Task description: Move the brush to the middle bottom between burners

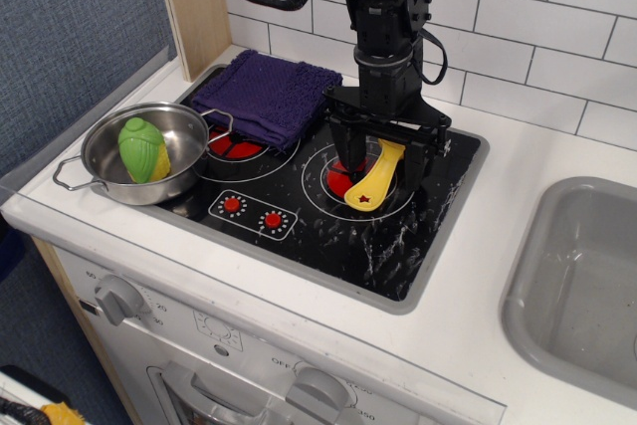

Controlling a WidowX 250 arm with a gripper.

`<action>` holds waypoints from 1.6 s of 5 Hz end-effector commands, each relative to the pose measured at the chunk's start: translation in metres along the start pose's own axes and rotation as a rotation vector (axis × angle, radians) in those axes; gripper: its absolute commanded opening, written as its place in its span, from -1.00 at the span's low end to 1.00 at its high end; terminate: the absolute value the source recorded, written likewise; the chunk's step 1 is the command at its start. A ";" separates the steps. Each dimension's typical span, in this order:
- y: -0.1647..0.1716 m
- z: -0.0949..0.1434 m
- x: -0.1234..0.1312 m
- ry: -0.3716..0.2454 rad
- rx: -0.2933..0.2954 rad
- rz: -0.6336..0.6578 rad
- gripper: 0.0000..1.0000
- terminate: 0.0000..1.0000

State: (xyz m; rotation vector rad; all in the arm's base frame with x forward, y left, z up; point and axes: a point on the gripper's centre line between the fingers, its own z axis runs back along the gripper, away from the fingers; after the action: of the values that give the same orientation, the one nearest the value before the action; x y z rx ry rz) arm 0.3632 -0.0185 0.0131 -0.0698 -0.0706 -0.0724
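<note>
I should next grab the brush by its handle's narrow part [385, 163], then set it on the panel with red dots between the burners.
The yellow brush [370, 189] lies on the right burner [337, 184] of the black cooktop; its handle with the red star points to the front left, and its bristle end is hidden under the arm. My gripper [381, 166] hangs straight down over the brush's upper part. It is open, with one finger [347, 158] to the left and the other [415, 168] to the right of the brush. The left burner [235, 148] is partly covered by a cloth. The white-outlined panel with two red dots [252, 211] lies at the front between the burners, with nothing on it.
A steel pot [177, 136] with a green-and-yellow toy corn [144, 149] stands at the cooktop's left edge. A purple cloth [267, 97] lies at the back left. A grey sink [582, 286] is at the right, and a tiled wall stands behind.
</note>
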 end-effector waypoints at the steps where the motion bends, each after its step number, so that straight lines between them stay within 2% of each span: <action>1: -0.007 0.007 0.006 -0.055 0.072 -0.047 -1.00 -1.00; 2: -0.009 0.007 -0.001 -0.034 0.137 -0.088 -1.00 -1.00; 3: -0.008 0.023 -0.005 -0.054 0.117 -0.107 -1.00 -1.00; 4: -0.002 0.063 -0.016 -0.131 0.086 -0.102 -1.00 -1.00; 5: 0.007 0.079 -0.043 -0.150 0.056 -0.104 -1.00 -1.00; 6: 0.027 0.060 -0.072 -0.082 0.081 -0.116 -1.00 -1.00; 7: 0.055 0.040 -0.087 -0.043 0.137 -0.120 -1.00 -1.00; 8: 0.083 0.019 -0.097 -0.027 0.148 -0.113 -1.00 -1.00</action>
State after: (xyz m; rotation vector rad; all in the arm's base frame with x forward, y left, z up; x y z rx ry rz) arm 0.2696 0.0692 0.0111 0.0723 -0.0859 -0.1703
